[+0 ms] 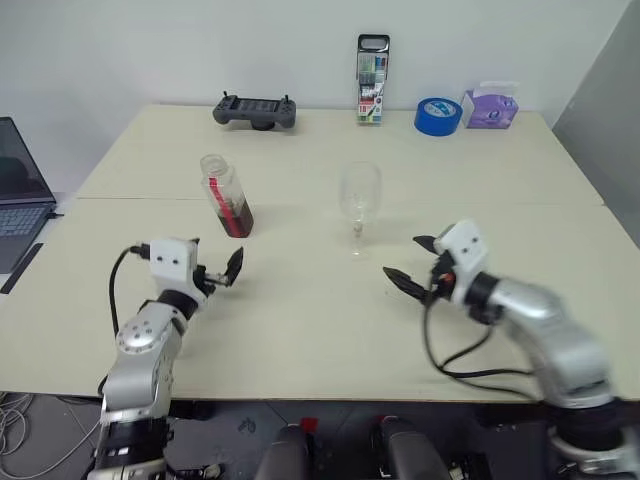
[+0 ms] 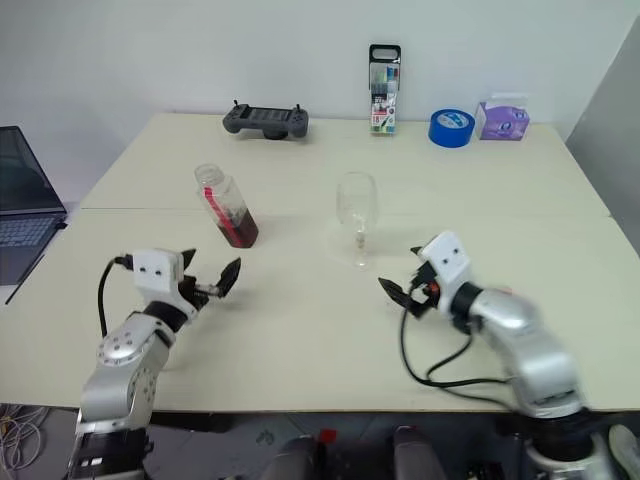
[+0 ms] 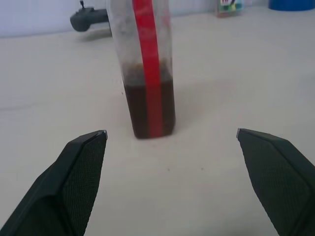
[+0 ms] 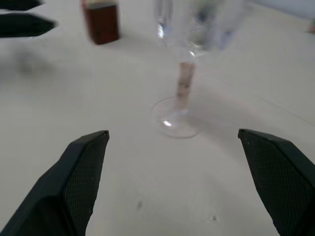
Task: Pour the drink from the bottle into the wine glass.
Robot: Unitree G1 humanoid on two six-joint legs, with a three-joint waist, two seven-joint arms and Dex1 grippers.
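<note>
The bottle's neck (image 1: 213, 166) is round above its sloping part, so my left gripper will next grab the bottle across the facing sides of its flat-sided body (image 1: 227, 197).
The bottle (image 1: 226, 194) stands upright on the table, left of centre, clear with a red label strip, and the dark reddish-brown drink (image 1: 238, 219) fills its lower part. To its right stands the wine glass (image 1: 360, 192), upright on its round foot. My left gripper (image 1: 217, 267) is open a short way in front of the bottle and points at it; in the left wrist view the bottle (image 3: 147, 73) stands beyond the spread fingers. My right gripper (image 1: 405, 258) is open, near the table to the right of and in front of the glass, whose stem (image 4: 184, 88) faces it.
Along the table's far edge sit a grey game controller (image 1: 255, 110), a tall marker pack (image 1: 372, 80), a blue tape roll (image 1: 437, 115) and a purple tissue pack (image 1: 490, 105). A laptop (image 1: 20, 200) sits off the table's left side.
</note>
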